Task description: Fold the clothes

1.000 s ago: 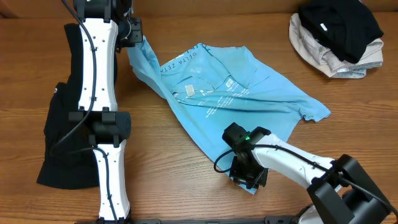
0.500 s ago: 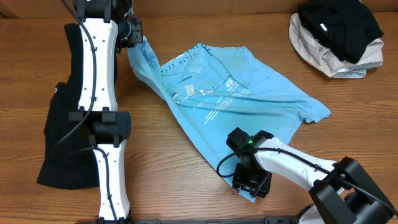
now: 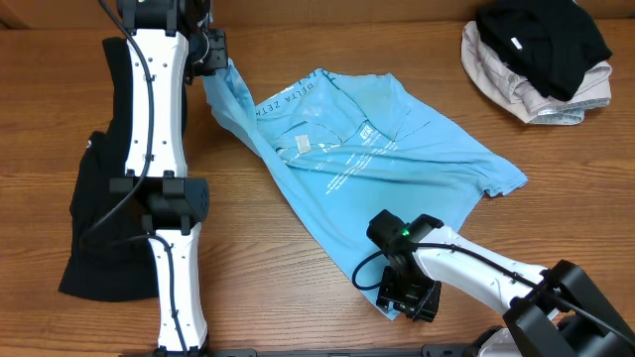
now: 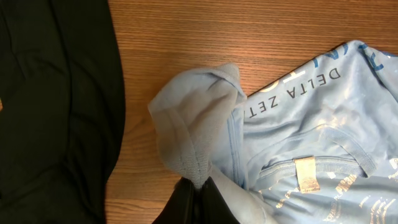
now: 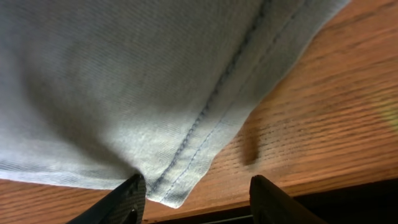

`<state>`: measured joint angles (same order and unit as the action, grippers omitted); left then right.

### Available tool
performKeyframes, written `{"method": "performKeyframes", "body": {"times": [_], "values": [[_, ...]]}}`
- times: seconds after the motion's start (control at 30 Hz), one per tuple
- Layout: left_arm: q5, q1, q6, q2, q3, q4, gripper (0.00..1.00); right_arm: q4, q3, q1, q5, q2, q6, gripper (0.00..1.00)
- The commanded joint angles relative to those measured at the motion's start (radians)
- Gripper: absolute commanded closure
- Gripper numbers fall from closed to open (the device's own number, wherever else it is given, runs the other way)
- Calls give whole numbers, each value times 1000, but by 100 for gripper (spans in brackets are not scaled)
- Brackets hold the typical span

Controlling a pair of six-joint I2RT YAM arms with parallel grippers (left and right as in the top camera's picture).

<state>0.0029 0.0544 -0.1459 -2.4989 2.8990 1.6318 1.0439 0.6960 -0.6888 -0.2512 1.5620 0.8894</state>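
The light blue T-shirt (image 3: 367, 159) needs to be spread and folded with both grippers, so its stitched hem corner (image 3: 388, 310) is the part my right gripper will grab next.
The clothes here are chiefly a light blue T-shirt (image 3: 367, 159) with white lettering and a white neck label (image 4: 306, 174), spread slantwise across the table. My left gripper (image 3: 212, 55) is at the shirt's far left corner, shut on a bunched fold of its ribbed edge (image 4: 198, 163). My right gripper (image 3: 407, 296) is low at the shirt's near corner by the table's front edge. It stands open, and the stitched hem corner (image 5: 186, 174) lies flat on the wood between its fingertips (image 5: 132, 194), ungripped.
A black garment (image 3: 99, 228) lies at the left under my left arm, also seen as dark cloth (image 4: 56, 106) in the left wrist view. A pile of black and pale clothes (image 3: 536, 55) sits at the back right. The table's front edge (image 5: 311, 190) runs just beyond the right fingers.
My right gripper has slid toward the front edge, drawing the shirt's near corner with it, and its jaws have opened off the hem. The left arm has not moved.
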Motion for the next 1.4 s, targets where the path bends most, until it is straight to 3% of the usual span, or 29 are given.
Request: {"method": "performKeyframes", "body": {"times": [0.0, 0.33, 0.47, 0.53, 0.57, 0.77, 1.03, 1.37], "values": [[-13, -5, 20, 6, 9, 2, 96, -60, -22, -6, -27, -16, -35, 43], [-13, -5, 19, 6, 8, 6, 96, -121, -22, -31, -46, -15, -76, 46], [-13, -5, 19, 6, 9, 11, 96, -124, -22, -32, -46, -15, -79, 68], [-13, -5, 19, 6, 8, 14, 96, -124, -22, -32, -45, -15, -79, 90], [-13, -5, 20, 6, 9, 15, 96, -124, -22, -32, -45, -15, -79, 95], [-13, -5, 19, 7, 9, 19, 96, -99, -5, -26, -42, -18, -78, 96], [-14, -6, 20, 74, 11, 58, 96, 40, 219, 29, 71, -106, -127, 96], [-122, -10, 19, 320, 11, 57, 96, 230, 643, 330, 229, -151, -410, 96]]}}
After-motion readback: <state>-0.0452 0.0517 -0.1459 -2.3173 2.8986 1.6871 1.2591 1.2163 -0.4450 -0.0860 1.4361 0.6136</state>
